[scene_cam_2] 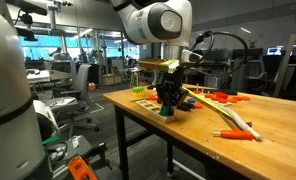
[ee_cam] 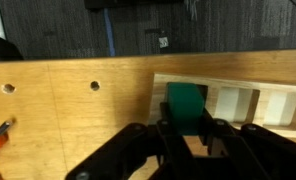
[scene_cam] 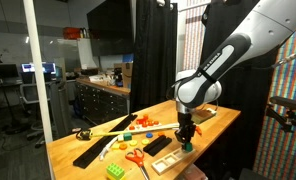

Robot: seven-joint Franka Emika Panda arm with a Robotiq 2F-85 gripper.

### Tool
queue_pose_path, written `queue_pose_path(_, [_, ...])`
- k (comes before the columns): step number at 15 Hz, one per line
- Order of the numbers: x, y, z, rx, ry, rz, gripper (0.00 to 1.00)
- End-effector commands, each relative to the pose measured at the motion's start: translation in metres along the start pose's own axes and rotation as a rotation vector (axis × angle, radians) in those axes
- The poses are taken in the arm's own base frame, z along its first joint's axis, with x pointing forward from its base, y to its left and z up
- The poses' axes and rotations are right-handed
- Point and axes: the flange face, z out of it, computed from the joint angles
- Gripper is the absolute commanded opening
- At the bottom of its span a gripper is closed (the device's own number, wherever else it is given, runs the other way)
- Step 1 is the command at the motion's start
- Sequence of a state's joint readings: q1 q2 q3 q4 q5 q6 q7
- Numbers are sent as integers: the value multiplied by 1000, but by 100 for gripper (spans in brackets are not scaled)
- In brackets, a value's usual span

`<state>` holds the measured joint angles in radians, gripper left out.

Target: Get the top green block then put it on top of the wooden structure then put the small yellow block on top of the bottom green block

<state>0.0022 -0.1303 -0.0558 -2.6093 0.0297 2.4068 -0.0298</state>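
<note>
The top green block (ee_cam: pixel 185 103) is hanging just above the end slot of the wooden structure and would likely land there, so my gripper needs to open.
In the wrist view my gripper (ee_cam: pixel 186 128) is shut on the top green block (ee_cam: pixel 185 103), a small dark green cube held between the black fingers. The block hangs at the left end of the wooden structure (ee_cam: pixel 238 100), a pale wood frame with open slots. In both exterior views the gripper (scene_cam: pixel 186 133) (scene_cam_2: pixel 168 102) points straight down, low over the table, with a green patch (scene_cam: pixel 187 146) (scene_cam_2: pixel 166 112) at its fingertips. In the first exterior view the bottom green block and the small yellow block sit side by side on the table, by the tape measure.
On the wooden table (scene_cam: pixel 78 150) lie a lime-green studded brick (scene_cam: pixel 116 171), orange scissors (scene_cam: pixel 136 158), black strips (scene_cam: pixel 93 148) and small orange pieces (scene_cam_2: pixel 223 97). An orange tool with a metal shaft (scene_cam_2: pixel 233 134) lies near the table edge. Two holes (ee_cam: pixel 94 86) pierce the tabletop.
</note>
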Motion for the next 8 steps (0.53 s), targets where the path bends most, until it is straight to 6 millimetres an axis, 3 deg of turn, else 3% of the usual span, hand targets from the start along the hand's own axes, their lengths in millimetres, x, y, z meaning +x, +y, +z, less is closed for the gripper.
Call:
queue_pose_path(1, [9, 2, -4, 20, 24, -7, 13])
queue_pose_path(6, [11, 2, -4, 27, 33, -4, 13])
queue_pose_path(8, [12, 3, -4, 35, 36, 12, 53])
